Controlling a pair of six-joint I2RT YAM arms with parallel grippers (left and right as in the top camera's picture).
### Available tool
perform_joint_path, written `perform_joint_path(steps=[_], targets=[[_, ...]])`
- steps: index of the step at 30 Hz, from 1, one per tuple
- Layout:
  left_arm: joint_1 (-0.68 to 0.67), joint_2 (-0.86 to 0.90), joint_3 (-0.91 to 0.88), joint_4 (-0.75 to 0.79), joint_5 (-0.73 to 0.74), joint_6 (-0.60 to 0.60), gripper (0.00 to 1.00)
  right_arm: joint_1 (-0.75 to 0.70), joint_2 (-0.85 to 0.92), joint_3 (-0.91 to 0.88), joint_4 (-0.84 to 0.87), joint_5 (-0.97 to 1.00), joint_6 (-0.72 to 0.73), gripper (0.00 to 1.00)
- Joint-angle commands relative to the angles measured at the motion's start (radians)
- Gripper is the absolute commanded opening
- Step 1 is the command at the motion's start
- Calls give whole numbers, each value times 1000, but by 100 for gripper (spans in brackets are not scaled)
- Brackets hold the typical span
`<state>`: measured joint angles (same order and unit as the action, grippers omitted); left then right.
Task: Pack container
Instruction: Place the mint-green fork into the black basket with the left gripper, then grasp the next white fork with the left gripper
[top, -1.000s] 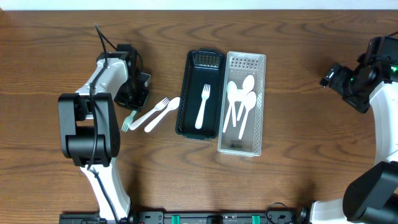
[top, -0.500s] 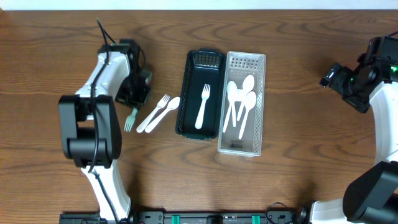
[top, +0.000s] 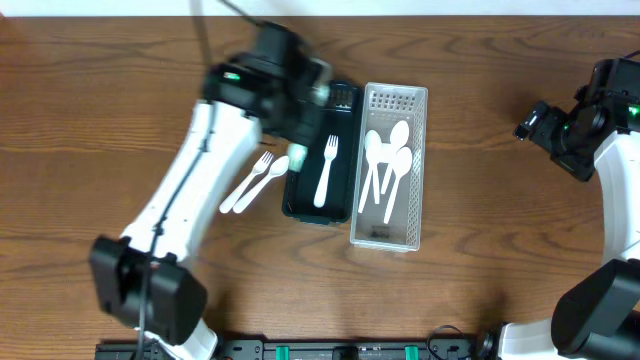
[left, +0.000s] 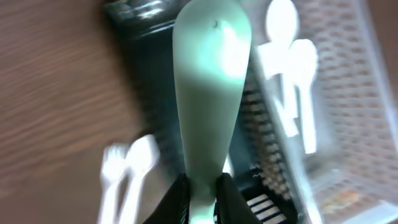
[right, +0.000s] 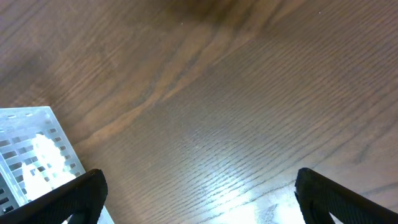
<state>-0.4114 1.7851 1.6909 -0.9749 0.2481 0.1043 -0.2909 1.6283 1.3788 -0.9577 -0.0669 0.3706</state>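
Observation:
My left gripper should keep the mint-green utensil (top: 297, 155) and move it about 6 cm down and about 5 cm to the right, into the black tray, before letting go. The utensil's lower end would likely catch the tray's rim if I opened now.
My left gripper (top: 305, 112) is shut on a mint-green utensil (top: 297, 155) and holds it above the left side of the black tray (top: 318, 216). The left wrist view, blurred, shows the green utensil (left: 208, 93) pinched between the fingers (left: 200, 199), with the black tray (left: 149, 81) below. A white fork (top: 326, 170) lies in the black tray. The clear tray (top: 416, 225) beside it holds white spoons (top: 385, 160). My right gripper (top: 530, 125) is open and empty, far right, over bare wood (right: 199, 193).
A white fork and a white spoon (top: 255, 180) lie on the table left of the black tray; they also show in the left wrist view (left: 124, 168). A corner of the clear tray (right: 31, 149) shows in the right wrist view.
My left arm has lifted the green utensil off the table at the left and swung it right, over the black tray. The right arm has not moved.

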Motion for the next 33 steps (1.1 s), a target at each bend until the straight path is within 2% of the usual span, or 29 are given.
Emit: perform_joint_path(steps=[1, 4, 7, 9, 13, 15, 18, 23, 30, 33], targets=[[-65, 64, -8, 29, -63, -130, 6, -3, 1, -2, -1, 11, -13, 99], [-90, 127, -8, 52, -108, -219, 8, -3, 1, -2, -1, 10, -13, 99], [-90, 178, -8, 59, -106, -287, 17, -3, 1, -2, -1, 10, -13, 99], [-89, 185, -7, 62, -106, -290, 35, -3, 1, -2, -2, 11, -13, 99], [-83, 137, 22, 49, -106, -277, 49, -3, 1, -2, -3, 11, -13, 99], [-70, 88, 42, 37, -107, -255, 60, -3, 1, -2, -3, 10, -13, 99], [-32, 0, 48, 11, -129, -158, 65, -3, 1, -2, -3, 10, -13, 99], [74, -47, 45, -93, -348, -92, 72, -3, 1, -2, -3, 10, -13, 99], [250, 35, -58, -119, -341, 87, 71, -3, 1, -2, -2, 10, -13, 99], [296, 98, -73, -124, -279, 179, 71, -3, 1, -2, 2, 10, -13, 99]])
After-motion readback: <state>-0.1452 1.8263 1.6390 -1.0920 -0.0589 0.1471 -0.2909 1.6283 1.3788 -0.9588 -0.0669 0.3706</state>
